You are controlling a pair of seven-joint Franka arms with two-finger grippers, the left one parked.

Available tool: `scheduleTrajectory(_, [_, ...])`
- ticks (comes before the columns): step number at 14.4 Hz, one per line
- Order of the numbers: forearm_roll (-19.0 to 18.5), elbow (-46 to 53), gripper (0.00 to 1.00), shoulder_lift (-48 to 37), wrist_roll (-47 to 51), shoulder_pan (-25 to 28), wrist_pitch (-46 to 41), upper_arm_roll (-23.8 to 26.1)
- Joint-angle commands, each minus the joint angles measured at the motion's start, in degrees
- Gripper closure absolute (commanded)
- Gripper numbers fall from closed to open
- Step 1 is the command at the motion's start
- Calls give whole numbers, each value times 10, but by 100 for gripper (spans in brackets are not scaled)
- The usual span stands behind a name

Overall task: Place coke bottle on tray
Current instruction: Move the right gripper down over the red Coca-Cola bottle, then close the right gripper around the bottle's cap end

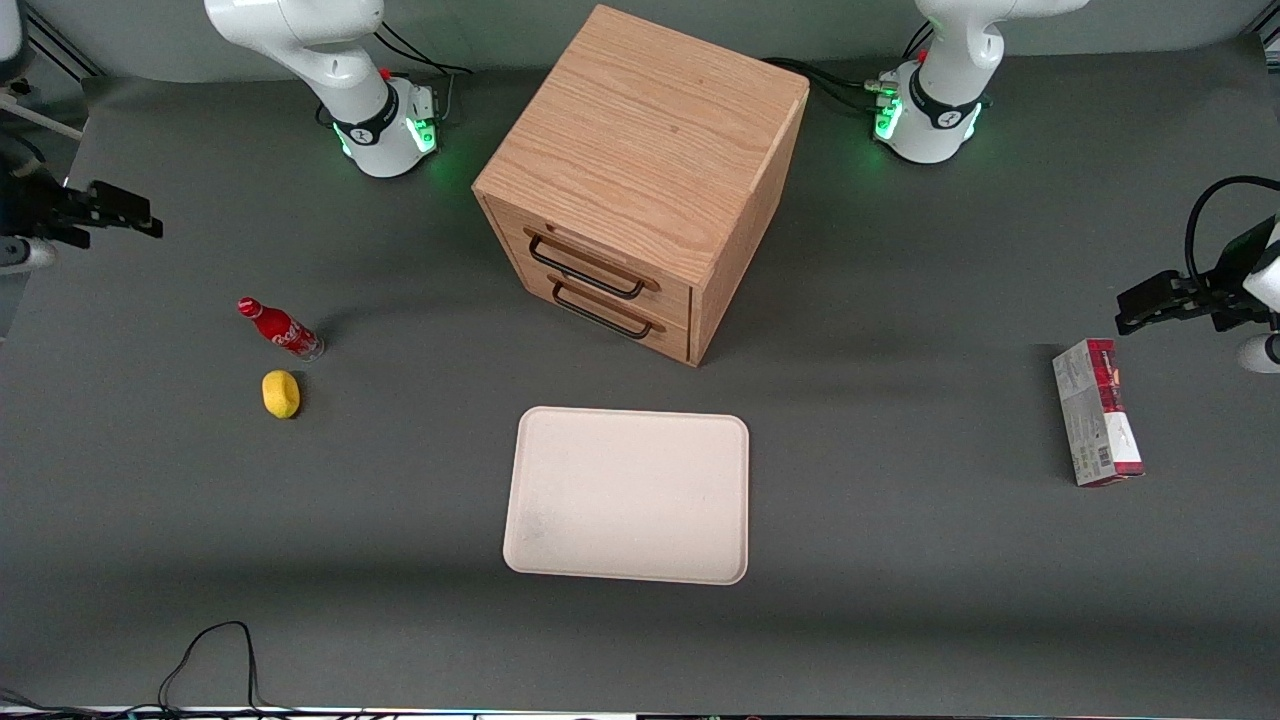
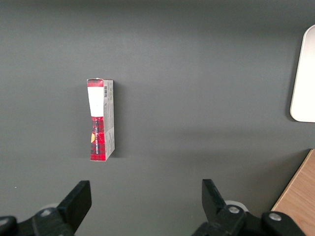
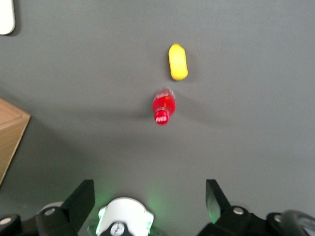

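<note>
I need to grab the coke bottle by its red cap (image 1: 248, 307) with my right gripper next. Then I need to put the bottle on the tray (image 1: 628, 495) with my right gripper.
The coke bottle (image 1: 281, 330) is small and red with a red cap and white script. It stands on the grey table toward the working arm's end and also shows in the right wrist view (image 3: 163, 106). The cream tray (image 1: 628, 495) lies flat in front of the wooden cabinet, nearer the front camera; nothing lies on it. One corner of it shows in the right wrist view (image 3: 6, 17). My right gripper (image 1: 140, 218) hangs open and empty, high above the table and farther from the front camera than the bottle. In the right wrist view the gripper (image 3: 149, 189) is well apart from the bottle.
A yellow lemon (image 1: 281, 393) lies beside the bottle, a little nearer the front camera. A wooden drawer cabinet (image 1: 640, 180) stands mid-table. A red-and-white carton (image 1: 1097, 412) lies toward the parked arm's end. A black cable (image 1: 215, 650) lies by the table's front edge.
</note>
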Motion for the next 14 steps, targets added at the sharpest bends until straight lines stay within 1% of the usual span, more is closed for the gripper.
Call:
scheduleTrajectory(1, [-28,-117,0,-35,0,4,120,-2])
scheduleTrajectory(2, [-28,-155,0,-42,14,4,171,-2])
scheduleTrajectory(6, [-30,-243,0,-35,12,3,295,-2])
scheduleTrajectory(10, [-30,-291,0,-20,6,3,369,-10])
scheduleTrajectory(14, [-31,-311,0,-15,2,3,390,-21])
